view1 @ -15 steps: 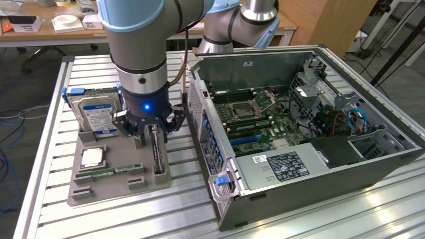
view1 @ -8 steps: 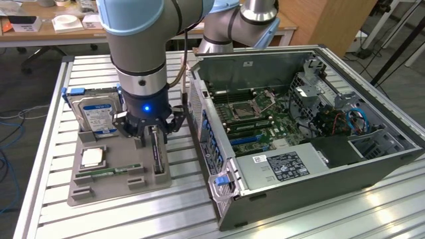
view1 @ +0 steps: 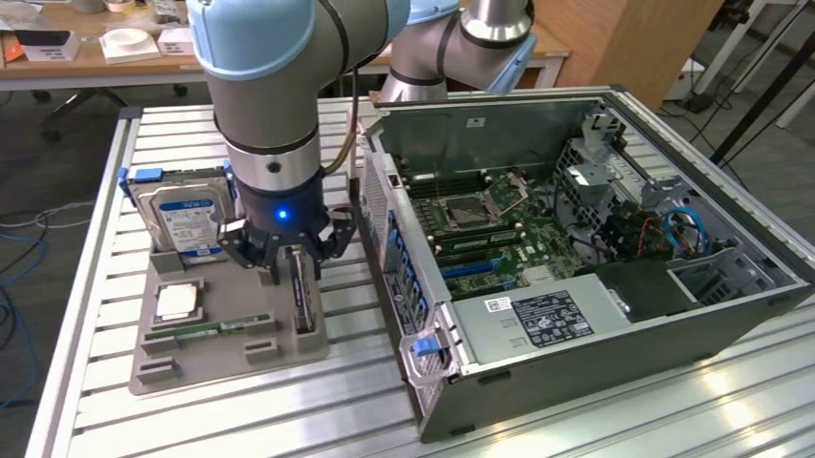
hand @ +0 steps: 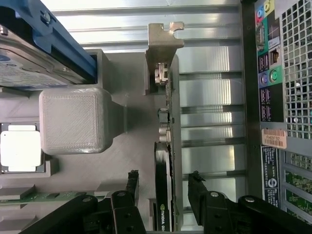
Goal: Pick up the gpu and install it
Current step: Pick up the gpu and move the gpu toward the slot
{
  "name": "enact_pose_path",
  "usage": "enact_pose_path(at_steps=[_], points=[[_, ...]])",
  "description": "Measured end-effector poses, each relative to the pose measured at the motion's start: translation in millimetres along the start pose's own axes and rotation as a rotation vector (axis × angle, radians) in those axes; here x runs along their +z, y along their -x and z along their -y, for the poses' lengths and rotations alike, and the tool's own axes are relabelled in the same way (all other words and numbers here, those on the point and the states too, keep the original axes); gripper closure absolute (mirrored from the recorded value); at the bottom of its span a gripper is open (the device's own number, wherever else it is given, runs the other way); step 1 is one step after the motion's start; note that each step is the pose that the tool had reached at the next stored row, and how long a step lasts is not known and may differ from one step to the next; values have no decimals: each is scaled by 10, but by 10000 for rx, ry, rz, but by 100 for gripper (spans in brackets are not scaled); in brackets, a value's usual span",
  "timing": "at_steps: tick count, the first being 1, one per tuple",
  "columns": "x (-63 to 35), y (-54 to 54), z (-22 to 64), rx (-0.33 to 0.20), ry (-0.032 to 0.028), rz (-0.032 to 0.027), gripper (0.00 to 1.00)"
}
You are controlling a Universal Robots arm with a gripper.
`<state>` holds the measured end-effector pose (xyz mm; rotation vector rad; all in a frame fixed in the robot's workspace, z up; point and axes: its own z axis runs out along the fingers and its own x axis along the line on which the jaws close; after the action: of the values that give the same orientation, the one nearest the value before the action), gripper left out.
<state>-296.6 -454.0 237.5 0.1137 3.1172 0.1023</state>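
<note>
The robot's fingers are beside the GPU's dark edge (hand: pixel 163 190) over the grey tray (hand: pixel 129 168), so the gripper needs to close. Closing now would catch the GPU.
The gpu (view1: pixel 303 303) is a slim dark card standing on edge in a slot of the grey holder tray (view1: pixel 166 367), at the tray's side nearest the computer case. In the wrist view the gpu (hand: pixel 163 161) runs lengthwise, with its silver bracket (hand: pixel 163 44) at the far end. My gripper (view1: pixel 296 260) hangs straight above the card. It is open, and the gripper (hand: pixel 163 184) has one finger on each side of the card's edge. A gap shows between each of the fingertips (hand: pixel 132 181) and the card. Nothing is held.
An open computer case (view1: pixel 713 315) lies at the exterior view's right, its motherboard (view1: pixel 491 234) exposed. On the tray also sit a hard drive in a blue caddy (view1: pixel 182 218), a processor chip (view1: pixel 176 302) and a green memory stick (view1: pixel 204 330). The case's rear ports (hand: pixel 268 73) stand close beside the card.
</note>
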Motion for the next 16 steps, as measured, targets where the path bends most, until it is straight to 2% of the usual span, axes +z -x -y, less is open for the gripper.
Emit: enact_pose_path(at_steps=[16], points=[[48,-2,2,0,0,0,47]])
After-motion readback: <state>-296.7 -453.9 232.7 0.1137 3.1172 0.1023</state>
